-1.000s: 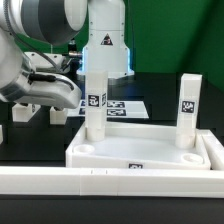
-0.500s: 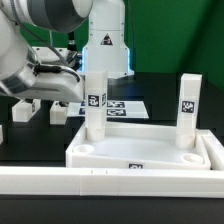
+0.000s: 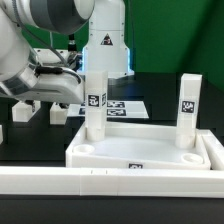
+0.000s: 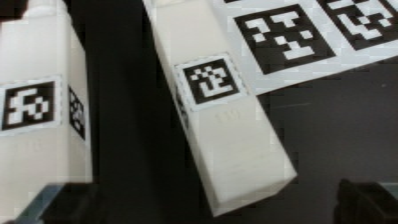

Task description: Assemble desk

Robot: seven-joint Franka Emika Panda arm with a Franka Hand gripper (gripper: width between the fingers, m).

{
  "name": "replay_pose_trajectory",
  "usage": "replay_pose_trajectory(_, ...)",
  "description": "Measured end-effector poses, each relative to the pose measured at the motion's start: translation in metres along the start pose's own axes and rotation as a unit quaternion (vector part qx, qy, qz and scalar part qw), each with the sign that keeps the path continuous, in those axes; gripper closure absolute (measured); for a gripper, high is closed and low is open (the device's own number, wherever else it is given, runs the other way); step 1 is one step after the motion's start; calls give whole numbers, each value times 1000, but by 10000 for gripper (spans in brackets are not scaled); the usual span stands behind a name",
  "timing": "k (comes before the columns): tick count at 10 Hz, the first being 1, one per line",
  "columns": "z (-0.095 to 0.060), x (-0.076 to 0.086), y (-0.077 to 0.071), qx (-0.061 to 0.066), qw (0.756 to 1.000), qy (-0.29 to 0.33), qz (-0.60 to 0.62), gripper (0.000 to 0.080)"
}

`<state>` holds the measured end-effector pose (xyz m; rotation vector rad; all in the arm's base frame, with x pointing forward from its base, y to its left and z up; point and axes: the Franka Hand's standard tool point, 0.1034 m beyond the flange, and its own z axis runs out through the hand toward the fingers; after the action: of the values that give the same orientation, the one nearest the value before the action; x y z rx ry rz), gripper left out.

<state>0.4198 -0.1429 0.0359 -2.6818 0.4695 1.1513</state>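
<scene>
I need to lower my gripper about 3 cm toward the leg first, because closing now would miss: bare black table shows between my fingers and the loose leg's end (image 4: 246, 188) in the wrist view.
The white desk top (image 3: 120, 146) lies flat with its raised rim up. Two white tagged legs stand upright in its far corners, one (image 3: 95, 100) at the exterior view's left and one (image 3: 188, 105) at its right. Two loose legs (image 3: 22, 112) (image 3: 60, 113) lie on the black table at the exterior view's left. My gripper (image 3: 40, 100) hangs low over them. In the wrist view my gripper (image 4: 217, 205) is open, with the end of one loose leg (image 4: 222, 110) between its dark fingers. The other loose leg (image 4: 39, 110) lies beside it.
The marker board (image 3: 125, 105) lies behind the desk top and shows in the wrist view (image 4: 302, 30). A long low white rail (image 3: 100, 182) runs along the front. The arm's white base (image 3: 105, 45) stands at the back.
The arm has shifted slightly toward the exterior view's right over the loose legs. The desk top and its upright legs have not moved.
</scene>
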Motion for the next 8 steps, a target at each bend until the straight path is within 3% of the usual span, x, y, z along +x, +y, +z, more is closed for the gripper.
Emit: replay_pose_trajectory(8,12,4,-1,-8,1000,-2,5,151)
